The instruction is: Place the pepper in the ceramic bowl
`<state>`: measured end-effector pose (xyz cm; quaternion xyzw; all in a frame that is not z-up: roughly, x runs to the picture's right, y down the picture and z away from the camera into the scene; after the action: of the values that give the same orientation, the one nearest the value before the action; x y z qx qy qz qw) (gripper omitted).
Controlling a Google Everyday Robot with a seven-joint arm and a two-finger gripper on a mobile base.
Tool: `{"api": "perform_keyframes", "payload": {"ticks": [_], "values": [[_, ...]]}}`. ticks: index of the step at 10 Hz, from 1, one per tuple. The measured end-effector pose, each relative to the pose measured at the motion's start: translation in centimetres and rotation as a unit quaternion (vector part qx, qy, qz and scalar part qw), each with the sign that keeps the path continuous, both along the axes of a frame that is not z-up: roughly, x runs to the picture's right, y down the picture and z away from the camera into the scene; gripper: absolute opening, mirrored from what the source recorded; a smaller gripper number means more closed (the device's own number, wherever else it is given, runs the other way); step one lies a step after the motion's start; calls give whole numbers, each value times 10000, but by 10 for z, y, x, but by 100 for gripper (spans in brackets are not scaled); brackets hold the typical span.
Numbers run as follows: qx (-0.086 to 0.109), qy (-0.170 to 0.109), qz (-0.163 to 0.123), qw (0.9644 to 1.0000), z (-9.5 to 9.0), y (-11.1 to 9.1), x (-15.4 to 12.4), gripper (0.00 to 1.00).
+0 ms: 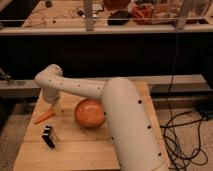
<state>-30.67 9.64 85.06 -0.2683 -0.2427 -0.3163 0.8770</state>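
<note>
My gripper grabs the orange pepper by its thick end [49,114] next, to place it in the ceramic bowl [90,113].
The pepper [44,117], a slim orange tapered piece, lies on the wooden table [85,150] at the left. The ceramic bowl [90,113], round and reddish-orange, sits near the table's middle, to the pepper's right. My white arm reaches from the lower right across the bowl's far side and bends down at the left. The gripper [53,106] hangs just above and to the right of the pepper's thick end, between pepper and bowl. It stands open and holds nothing.
A small black-and-white box [49,136] stands near the table's front left. Black cables [180,135] lie on the floor to the right. A dark shelf with a railing [100,30] runs behind the table.
</note>
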Motion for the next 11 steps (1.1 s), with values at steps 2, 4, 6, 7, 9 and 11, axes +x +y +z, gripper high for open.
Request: {"api": "perform_keyframes", "payload": {"ticks": [2, 4, 6, 7, 9, 11], "values": [[-56, -21, 4, 10000, 3, 5, -3, 80], [-113, -29, 21, 9999, 8, 9, -4, 80], [-166, -51, 30, 9998, 13, 13, -7, 80], [-192, -54, 44, 9998, 15, 14, -8, 80], [-253, -32, 87, 9996, 22, 17, -8, 80], [-290, -22, 113, 9995, 26, 17, -9, 80]]}}
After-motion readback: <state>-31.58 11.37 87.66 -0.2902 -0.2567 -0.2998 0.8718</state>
